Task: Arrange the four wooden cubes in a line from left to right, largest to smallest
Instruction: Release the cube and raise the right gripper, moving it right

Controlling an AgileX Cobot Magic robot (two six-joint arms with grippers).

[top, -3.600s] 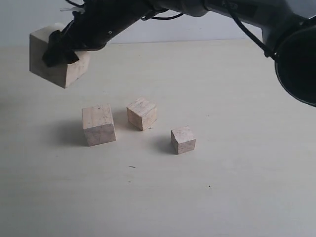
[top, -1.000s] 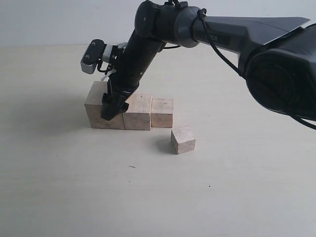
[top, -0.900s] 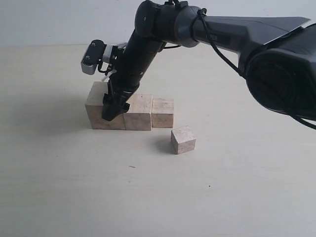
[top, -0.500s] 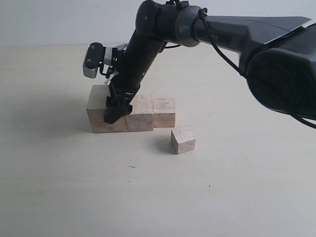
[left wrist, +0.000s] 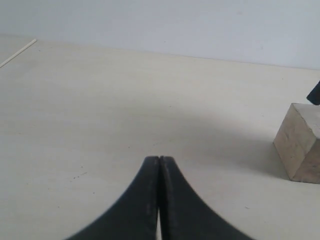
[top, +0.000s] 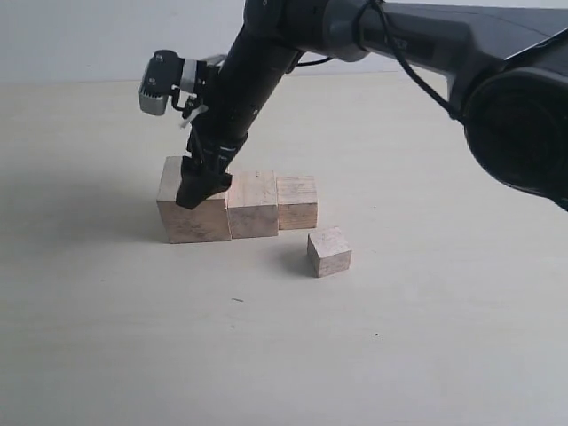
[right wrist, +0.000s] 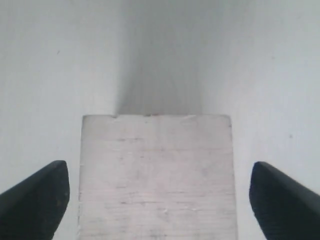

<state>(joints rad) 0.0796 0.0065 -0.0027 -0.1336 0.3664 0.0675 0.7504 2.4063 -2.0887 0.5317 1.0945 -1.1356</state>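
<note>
The smallest cube [top: 329, 251] will finish the row [top: 254, 206], so my right gripper should grab it by its opposite sides next.
Three wooden cubes stand touching in a row: the largest cube [top: 191, 220] on the left, the second cube [top: 253, 204] in the middle, the third cube [top: 297, 201] on the right. Apart from them, nearer the camera and to the right, sits the smallest cube [top: 329, 251]. My right gripper [top: 197, 191] hangs open just over the largest cube [right wrist: 156, 175], its fingers [right wrist: 37, 200] clear of both sides. My left gripper [left wrist: 159, 160] is shut and empty above bare table, with the largest cube [left wrist: 300, 145] off to one side. The exterior view does not show the left gripper.
The pale table [top: 266, 355] stretches all around the cubes. The right arm [top: 399, 35] reaches in from the upper right across the back of the scene.
The largest cube, earlier held in the air, now stands at the row's left end. Over the last second the right gripper has risen off it and the row has edged right.
</note>
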